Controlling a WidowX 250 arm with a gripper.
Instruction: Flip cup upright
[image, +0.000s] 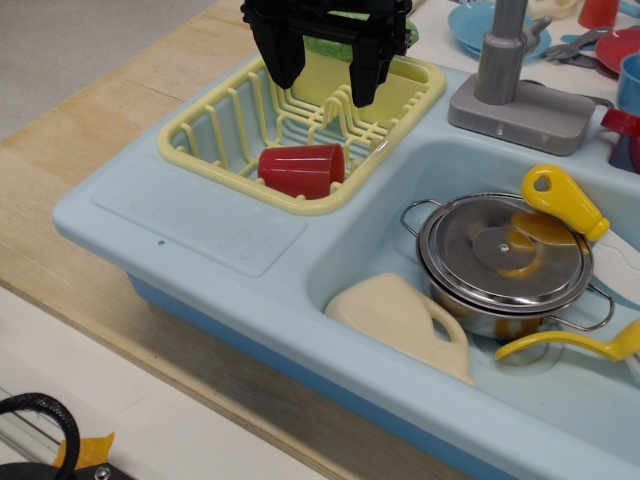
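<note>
I will grab the cup's rim with my gripper next, to set the red cup (301, 170) upright in the yellow dish rack (205, 115).
The red cup (301, 170) lies on its side in the near part of the yellow dish rack (205, 115), its wider rim end toward the right. My black gripper (325, 68) hangs above the rack, behind and above the cup, with its two fingers spread apart and nothing between them. It is not touching the cup.
The light blue toy sink (200, 225) holds a steel pot with lid (505, 260), a cream jug (405, 320) and yellow utensils (565, 200). A grey faucet (510, 75) stands at the back. Blue and red dishes (480, 30) lie behind it.
</note>
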